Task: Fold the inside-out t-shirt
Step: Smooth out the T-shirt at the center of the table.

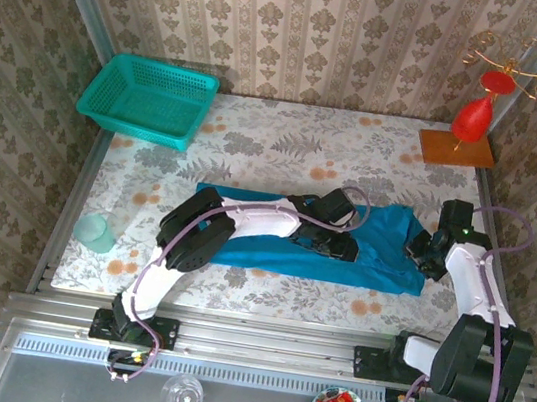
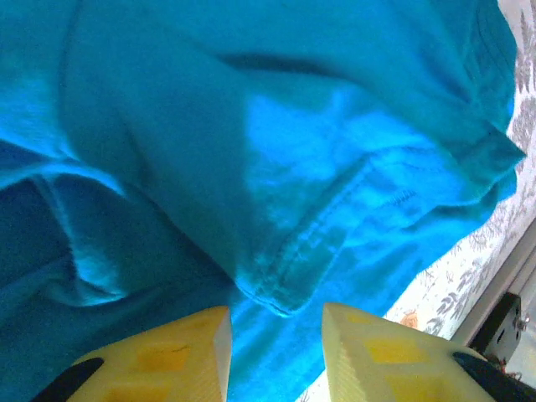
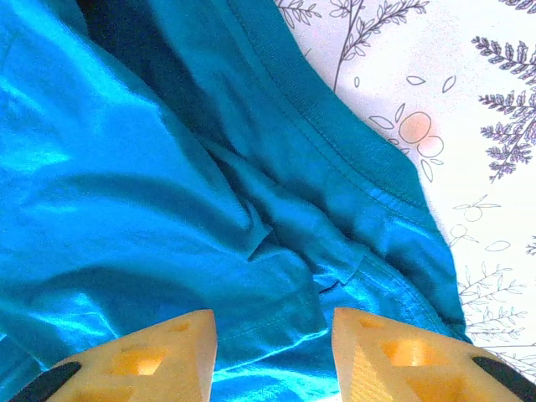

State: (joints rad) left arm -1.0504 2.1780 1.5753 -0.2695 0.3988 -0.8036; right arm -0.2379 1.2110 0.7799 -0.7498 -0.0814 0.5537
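Note:
Next, my left gripper grabs the t-shirt's folded hem corner (image 1: 356,255) (image 2: 283,295) and leaves the ribbed edge to my right gripper, to allow folding it.
The bright blue t-shirt (image 1: 384,241) lies in a long rumpled band across the middle of the table. My left arm reaches over it, and the left gripper (image 1: 339,242) hovers low above its right half. In the left wrist view the yellow fingers of the left gripper (image 2: 276,335) stand apart, with a folded hem corner of the shirt (image 2: 289,251) just beyond the tips and nothing pinched. My right gripper (image 1: 422,252) sits at the shirt's right end. In the right wrist view the right gripper (image 3: 275,339) is open over creased shirt fabric (image 3: 151,184) near a ribbed edge.
A teal mesh basket (image 1: 147,100) stands at the back left and a clear cup (image 1: 94,232) near the left edge. A red ornament on a wooden base (image 1: 456,148) is at the back right. The floral tablecloth (image 1: 287,143) shows behind the shirt.

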